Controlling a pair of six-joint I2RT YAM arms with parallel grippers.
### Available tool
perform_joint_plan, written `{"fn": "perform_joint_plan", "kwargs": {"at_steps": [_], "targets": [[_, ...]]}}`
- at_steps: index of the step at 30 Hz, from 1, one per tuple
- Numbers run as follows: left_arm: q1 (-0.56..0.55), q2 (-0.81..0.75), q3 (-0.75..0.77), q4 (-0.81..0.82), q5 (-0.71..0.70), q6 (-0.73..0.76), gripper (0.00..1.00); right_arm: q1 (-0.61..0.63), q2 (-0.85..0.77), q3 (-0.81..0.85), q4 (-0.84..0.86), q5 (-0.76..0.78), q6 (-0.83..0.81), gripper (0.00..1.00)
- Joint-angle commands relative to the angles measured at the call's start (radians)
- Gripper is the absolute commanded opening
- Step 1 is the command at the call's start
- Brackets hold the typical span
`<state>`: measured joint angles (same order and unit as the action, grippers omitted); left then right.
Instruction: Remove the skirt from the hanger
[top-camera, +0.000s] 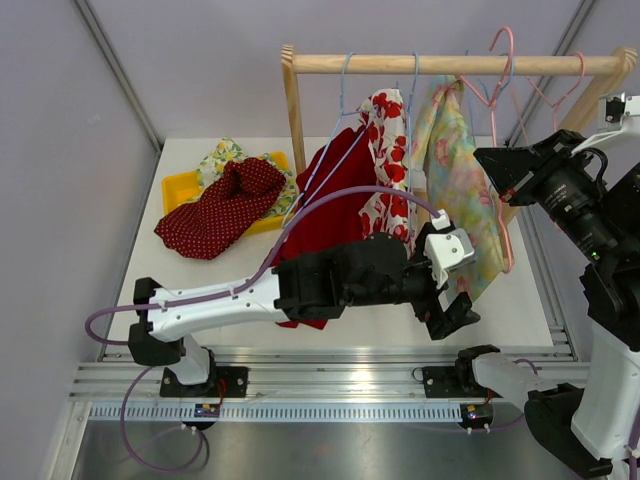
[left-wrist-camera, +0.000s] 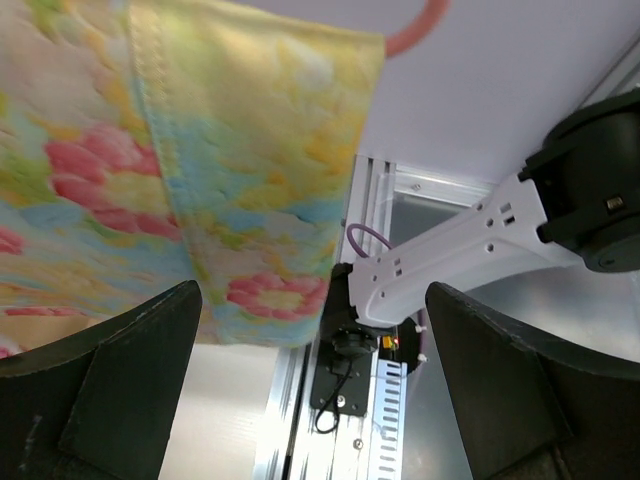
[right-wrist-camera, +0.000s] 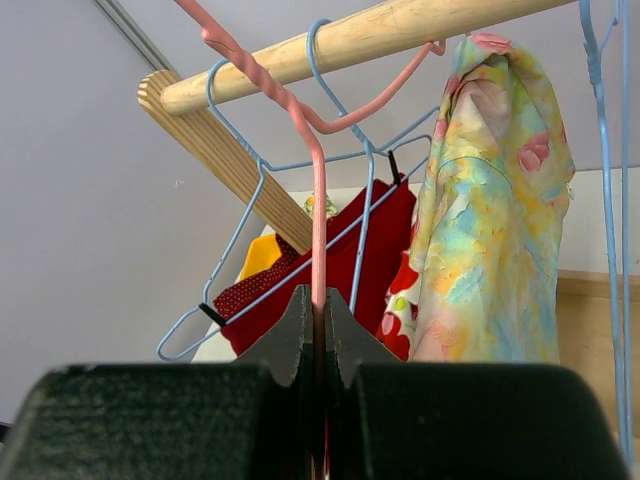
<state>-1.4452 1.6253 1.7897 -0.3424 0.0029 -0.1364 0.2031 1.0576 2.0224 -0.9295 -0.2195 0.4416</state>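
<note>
My left gripper grabs the skirt by its lower hem (top-camera: 474, 288) (left-wrist-camera: 268, 322) next, to pull the skirt off the hanger.
A pastel floral skirt (top-camera: 455, 180) hangs from a pink wire hanger (top-camera: 505, 110) on the wooden rail (top-camera: 450, 64). My left gripper (top-camera: 455, 300) is open just below and in front of the skirt's lower hem. In the left wrist view the hem (left-wrist-camera: 260, 300) hangs above the gap between my open fingers (left-wrist-camera: 130, 370), touching neither. My right gripper (top-camera: 500, 165) is shut on the pink hanger's wire beside the skirt. In the right wrist view its fingertips (right-wrist-camera: 319, 310) clamp the pink wire (right-wrist-camera: 318, 200), with the skirt (right-wrist-camera: 490, 220) to the right.
A red garment (top-camera: 335, 200) and a white red-flowered one (top-camera: 385, 160) hang on blue hangers (right-wrist-camera: 370, 170) left of the skirt. A yellow tray (top-camera: 175, 188) at back left holds a red dotted cloth (top-camera: 220, 205). The rack's wooden upright (top-camera: 293, 100) stands behind. The right arm's base (left-wrist-camera: 450, 250) is close by.
</note>
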Motion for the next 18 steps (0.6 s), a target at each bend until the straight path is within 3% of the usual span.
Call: {"fn": "perform_joint_plan", "kwargs": {"at_steps": [1, 6, 8, 9, 11, 12, 17, 18], "targets": [[-0.006, -0.002, 0.040, 0.072, -0.055, -0.008, 0.97, 0.005, -0.007, 0.032, 0.084, 0.011, 0.014, 0.00], [-0.006, 0.011, 0.007, 0.123, -0.161, -0.005, 0.90, 0.005, -0.008, 0.053, 0.080, -0.030, 0.043, 0.00], [-0.006, 0.019, -0.006, 0.157, -0.188, -0.002, 0.78, 0.005, -0.010, 0.059, 0.078, -0.038, 0.057, 0.00], [-0.006, 0.021, -0.015, 0.166, -0.202, -0.003, 0.66, 0.005, -0.011, 0.059, 0.077, -0.041, 0.059, 0.00], [-0.006, 0.027, -0.023, 0.189, -0.257, -0.008, 0.29, 0.005, -0.016, 0.070, 0.072, -0.038, 0.060, 0.00], [-0.006, 0.030, -0.024, 0.197, -0.273, -0.012, 0.21, 0.005, -0.016, 0.071, 0.067, -0.035, 0.060, 0.00], [-0.006, 0.045, -0.023, 0.241, -0.288, -0.002, 0.18, 0.004, -0.021, 0.064, 0.072, -0.038, 0.071, 0.00], [-0.006, 0.050, -0.020, 0.243, -0.284, -0.002, 0.05, 0.005, -0.022, 0.062, 0.075, -0.034, 0.072, 0.00]]}}
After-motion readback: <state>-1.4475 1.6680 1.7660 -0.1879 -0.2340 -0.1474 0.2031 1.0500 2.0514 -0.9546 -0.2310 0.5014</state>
